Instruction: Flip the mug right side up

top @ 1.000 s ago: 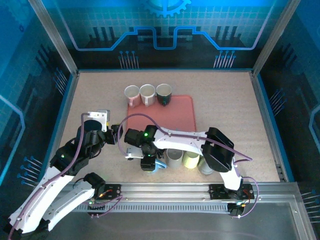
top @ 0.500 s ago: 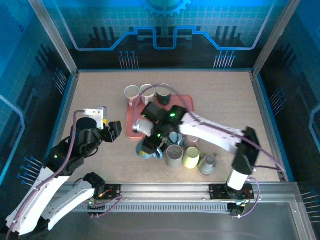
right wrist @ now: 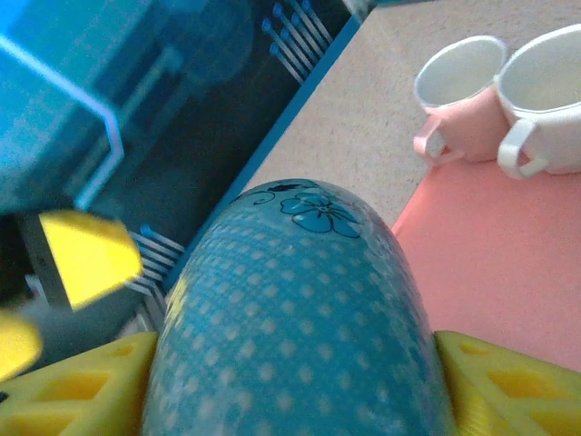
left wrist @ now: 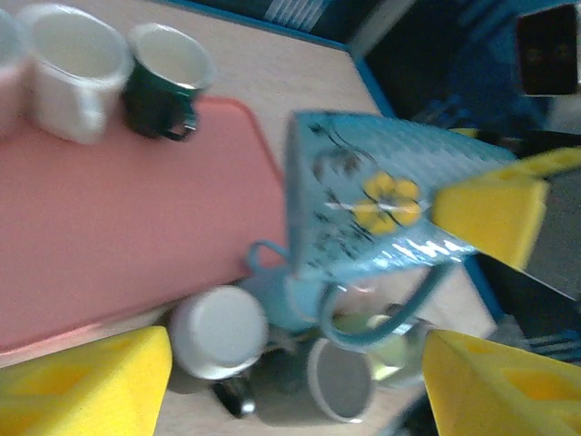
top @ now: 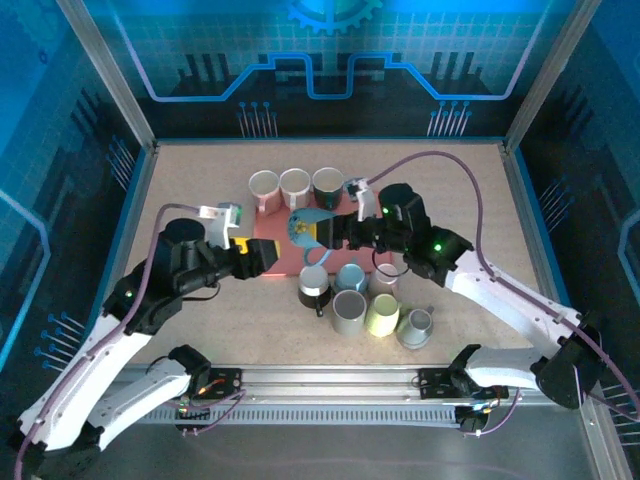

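Next, my left gripper grabs the blue dotted mug's dangling handle (top: 317, 262) (left wrist: 382, 333), which leaves the mug's base free to set the mug upright.
The blue dotted mug (top: 304, 227) with a flower pattern hangs in the air over the pink tray (top: 365, 215), tipped on its side with its handle hanging down. My right gripper (top: 335, 232) is shut on it; in the right wrist view the mug (right wrist: 300, 309) fills the gap between the yellow fingers (right wrist: 77, 391). My left gripper (top: 264, 256) stands open just left of the mug, not touching it. In the left wrist view the mug (left wrist: 381, 195) floats ahead of the left gripper (left wrist: 290, 381), with the handle dangling between its fingers (left wrist: 86, 381).
Three upright mugs stand at the tray's back edge: pink (top: 263, 188), white (top: 294, 186), dark green (top: 328, 186). Several upside-down mugs cluster in front of the tray, among them a white one (top: 314, 285) and a pale green one (top: 383, 316). Blue walls ring the table.
My right arm has lifted the blue mug out of the front cluster and carried it back over the tray. My left gripper has opened wider and moved right, toward the mug.
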Robot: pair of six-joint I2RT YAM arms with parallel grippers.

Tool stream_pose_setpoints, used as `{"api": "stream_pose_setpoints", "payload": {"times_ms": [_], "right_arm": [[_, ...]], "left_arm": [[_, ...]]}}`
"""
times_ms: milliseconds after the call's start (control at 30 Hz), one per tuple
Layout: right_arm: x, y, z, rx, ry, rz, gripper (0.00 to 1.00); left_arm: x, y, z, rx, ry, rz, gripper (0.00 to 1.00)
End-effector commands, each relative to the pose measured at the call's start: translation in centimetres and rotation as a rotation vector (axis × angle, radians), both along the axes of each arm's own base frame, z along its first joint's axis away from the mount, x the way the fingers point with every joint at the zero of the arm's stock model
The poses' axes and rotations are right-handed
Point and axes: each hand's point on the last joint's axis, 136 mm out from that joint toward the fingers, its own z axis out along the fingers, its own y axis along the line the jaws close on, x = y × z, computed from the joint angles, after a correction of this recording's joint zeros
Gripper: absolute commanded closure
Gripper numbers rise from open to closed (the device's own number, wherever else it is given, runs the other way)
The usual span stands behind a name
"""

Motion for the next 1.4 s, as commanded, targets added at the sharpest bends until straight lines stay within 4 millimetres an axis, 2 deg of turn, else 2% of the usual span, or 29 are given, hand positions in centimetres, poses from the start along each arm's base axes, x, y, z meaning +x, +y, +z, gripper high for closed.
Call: {"api": "stream_pose_setpoints", "payload": {"times_ms": [0,33,133,300,367,567,733,933,1167,1233,1267,1367], "right_arm": [[0.5,-0.8,8.3,0.356,-0.087,-0.036,0.72],[0.6,-0.9,8.1,0.370,-0.069,-0.034,0.72],[0.5,-1.6,9.0,0.451,-0.077,-0.031,0.73],[0.1,-2.6,10.6,0.543,-0.117,-0.015,0.73],[-0.1,-2.8,10.0,0.547,-0.121,-0.007,0.73],[-0.9,-3.3,10.8,0.626,-0.150,0.050,0.73],[-1.8,-2.7,11.2,0.677,-0.150,0.134,0.73],[-2.2,-2.2,10.8,0.710,-0.129,0.176,0.74],[-2.2,-2.2,10.1,0.678,-0.130,0.153,0.71],[-2.2,-2.2,9.9,0.664,-0.134,0.148,0.65],[-2.1,-2.2,9.7,0.646,-0.130,0.140,0.56],[-2.0,-2.5,8.9,0.556,-0.142,0.099,0.16]], "left_arm": [[-1.1,-3.7,2.7,-0.219,0.011,-0.178,0.23],[-1.1,-4.1,2.9,-0.237,0.010,-0.198,0.22],[-1.0,-5.1,3.2,-0.275,0.016,-0.248,0.22],[0.0,-5.5,2.0,-0.331,0.081,-0.237,0.23],[0.4,-5.9,2.0,-0.393,0.105,-0.249,0.24],[0.7,-6.7,3.2,-0.492,0.104,-0.304,0.24],[1.0,-6.8,4.7,-0.550,0.069,-0.338,0.27],[1.1,-7.5,5.6,-0.606,0.057,-0.395,0.46],[1.2,-7.7,5.5,-0.617,0.061,-0.410,0.80],[1.1,-7.7,5.5,-0.616,0.060,-0.412,0.88],[1.0,-7.7,5.6,-0.617,0.055,-0.414,0.90],[0.9,-7.5,6.0,-0.605,0.035,-0.408,0.94]]}}
